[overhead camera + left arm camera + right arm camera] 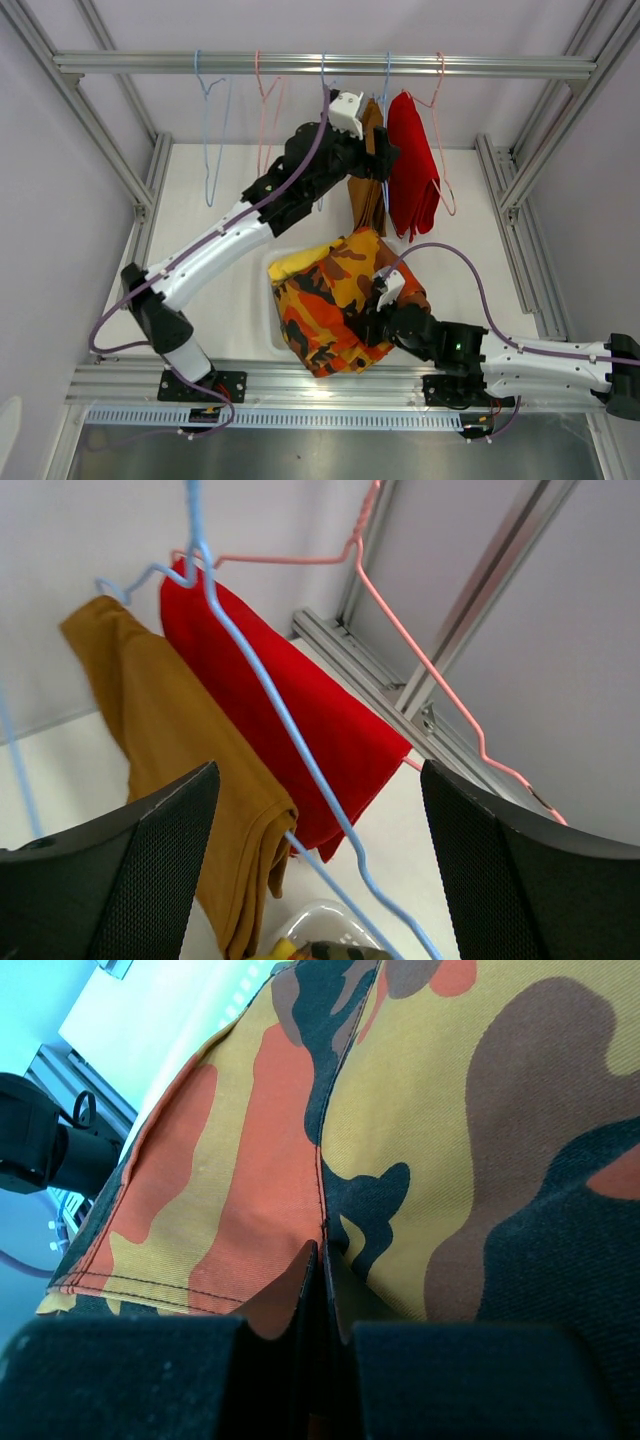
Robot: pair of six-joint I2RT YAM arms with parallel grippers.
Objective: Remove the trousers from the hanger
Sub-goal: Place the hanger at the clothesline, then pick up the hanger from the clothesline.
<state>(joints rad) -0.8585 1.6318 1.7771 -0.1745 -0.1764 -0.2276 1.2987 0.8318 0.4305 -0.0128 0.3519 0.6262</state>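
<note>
My left gripper grabs the hanger by its bare near side wire (386,188) (307,766) next, to leave the blue hanger's hook and the brown trousers free for removal.
Brown trousers (367,185) hang folded over a blue hanger (262,685) on the rail, with red trousers (412,175) beside them on a pink hanger (432,665). My left gripper (380,152) is open and empty at the brown pair's upper edge. In the left wrist view both pairs, brown (170,750) and red (300,715), lie ahead between the jaws (320,800). Orange-red patterned trousers (335,300) lie over the white basket, on a yellow pair (285,268). My right gripper (374,305) is shut on the patterned cloth (430,1110).
The white basket (318,918) sits on the table below the hangers, mostly covered by cloth. Empty blue (208,130) and pink (266,115) hangers hang left on the rail (150,64). Aluminium frame posts (520,180) stand at both sides.
</note>
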